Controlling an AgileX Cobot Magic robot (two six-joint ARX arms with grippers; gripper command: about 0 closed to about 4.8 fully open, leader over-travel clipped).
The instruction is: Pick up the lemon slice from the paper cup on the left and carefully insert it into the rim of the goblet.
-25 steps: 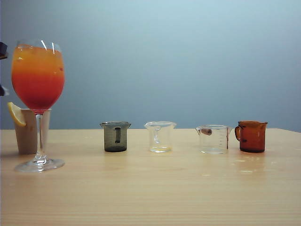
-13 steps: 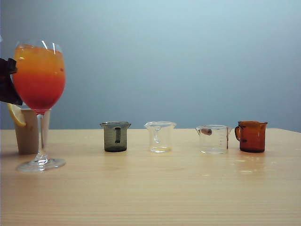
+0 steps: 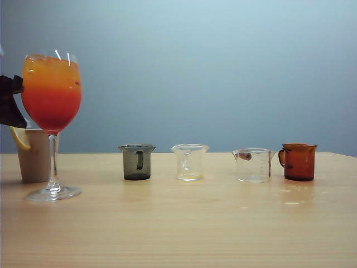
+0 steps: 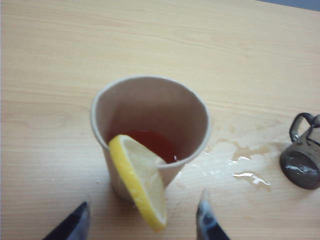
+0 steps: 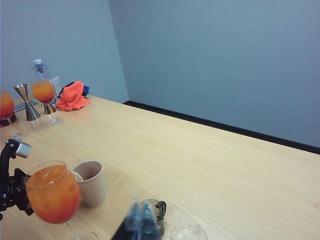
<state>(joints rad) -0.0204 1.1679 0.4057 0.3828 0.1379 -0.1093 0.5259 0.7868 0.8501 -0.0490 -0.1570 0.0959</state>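
My left gripper is to grip the lemon slice next by its outer half, which hangs outside the cup, because the cup's rim (image 4: 172,164) is in the slice's slit.
The lemon slice (image 4: 142,182) sits wedged on the rim of the beige paper cup (image 4: 150,110), which holds a little reddish liquid. My left gripper (image 4: 141,222) is open just above the cup, one fingertip on each side of the slice, and pushing against the goblet. In the exterior view it shows as a dark shape (image 3: 10,103) at the left edge, above the paper cup (image 3: 33,156) and lemon slice (image 3: 19,138). The goblet (image 3: 51,92) of orange-red drink stands just in front of the cup. My right gripper (image 5: 140,217) is shut and empty, raised over the beakers.
A dark grey beaker (image 3: 136,162), two clear beakers (image 3: 190,162) (image 3: 254,164) and an amber one (image 3: 298,162) stand in a row to the right. Wet spill marks (image 4: 245,152) lie beside the cup. Another goblet (image 5: 44,92), a jigger and an orange cloth (image 5: 71,96) sit far back.
The left gripper has come into the exterior view at the left edge, above the cup. The goblet has shifted slightly to the right.
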